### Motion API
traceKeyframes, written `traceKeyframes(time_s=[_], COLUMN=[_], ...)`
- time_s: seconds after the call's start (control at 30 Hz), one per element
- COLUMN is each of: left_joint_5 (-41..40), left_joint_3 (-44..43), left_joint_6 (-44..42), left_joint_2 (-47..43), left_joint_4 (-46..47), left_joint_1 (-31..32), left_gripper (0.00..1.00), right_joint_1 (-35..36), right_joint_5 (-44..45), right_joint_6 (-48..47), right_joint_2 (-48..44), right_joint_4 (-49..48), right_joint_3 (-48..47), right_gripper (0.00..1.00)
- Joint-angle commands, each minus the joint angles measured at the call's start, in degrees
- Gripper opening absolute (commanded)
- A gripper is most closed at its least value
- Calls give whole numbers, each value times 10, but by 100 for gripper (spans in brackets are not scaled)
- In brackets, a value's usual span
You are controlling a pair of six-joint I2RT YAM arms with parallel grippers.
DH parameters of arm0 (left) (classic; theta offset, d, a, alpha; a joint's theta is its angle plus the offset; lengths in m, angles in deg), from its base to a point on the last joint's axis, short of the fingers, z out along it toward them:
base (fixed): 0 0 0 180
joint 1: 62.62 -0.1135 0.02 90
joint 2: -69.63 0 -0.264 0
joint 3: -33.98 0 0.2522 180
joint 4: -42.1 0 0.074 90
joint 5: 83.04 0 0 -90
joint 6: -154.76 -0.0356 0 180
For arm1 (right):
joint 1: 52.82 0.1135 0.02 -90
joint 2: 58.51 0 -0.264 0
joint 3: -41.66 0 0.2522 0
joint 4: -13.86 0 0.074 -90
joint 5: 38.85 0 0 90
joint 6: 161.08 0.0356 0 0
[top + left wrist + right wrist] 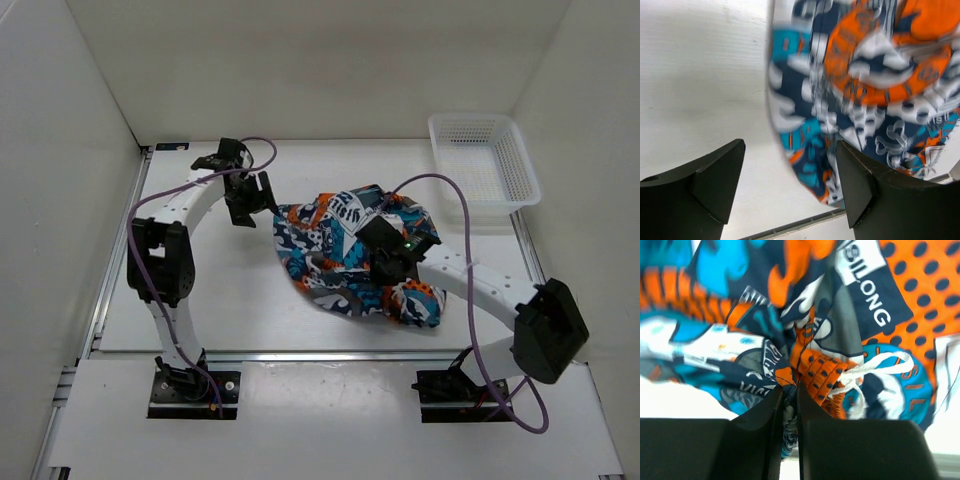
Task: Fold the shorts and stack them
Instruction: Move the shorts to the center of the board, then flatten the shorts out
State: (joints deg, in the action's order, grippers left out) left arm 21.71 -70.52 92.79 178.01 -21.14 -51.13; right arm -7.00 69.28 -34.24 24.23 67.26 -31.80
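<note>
The shorts (345,250) need to be spread for folding, so the left gripper will next grip them by their outer edge (284,246), opposite the right gripper's hold.
The shorts (345,250), printed in orange, blue, navy and white, lie crumpled in the middle of the table. My right gripper (385,262) sits on their right part and is shut on a bunched fold of the cloth (790,390) near the white drawstring (875,371). My left gripper (250,205) hovers at the shorts' left edge. It is open, and in the left wrist view (790,185) the cloth's edge (815,165) hangs between the fingers, close to the right one, with nothing gripped.
A white plastic mesh basket (484,160) stands at the back right corner. The table's metal rail (300,354) runs along the near edge. White walls close in the left, back and right sides.
</note>
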Motion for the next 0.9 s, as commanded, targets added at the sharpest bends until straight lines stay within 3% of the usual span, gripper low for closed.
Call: traceKeyframes(time_s=[0.0, 0.07, 0.2, 0.33, 0.5, 0.7, 0.87], left_joint_5=[7, 14, 2, -19, -49, -90, -217], left_joint_3=[-16, -23, -7, 4, -27, -44, -148], left_joint_6=[-2, 6, 17, 28, 55, 55, 60], left_joint_2=[34, 53, 77, 90, 129, 108, 147], left_joint_4=[-1, -1, -1, 4, 15, 10, -48], left_joint_1=[23, 28, 51, 75, 88, 88, 100], left_gripper=[86, 92, 92, 87, 74, 77, 76], right_joint_1=[-2, -2, -2, -2, -2, -2, -2], right_joint_5=[43, 51, 62, 68, 104, 111, 120], right_joint_6=[45, 50, 55, 44, 25, 30, 35], right_joint_2=[-54, -60, -66, -66, -66, -98, -93], right_joint_4=[25, 41, 61, 67, 84, 95, 95], right_joint_3=[24, 29, 7, -3, -15, -8, 3], right_gripper=[1, 1, 1, 1, 1, 1, 1])
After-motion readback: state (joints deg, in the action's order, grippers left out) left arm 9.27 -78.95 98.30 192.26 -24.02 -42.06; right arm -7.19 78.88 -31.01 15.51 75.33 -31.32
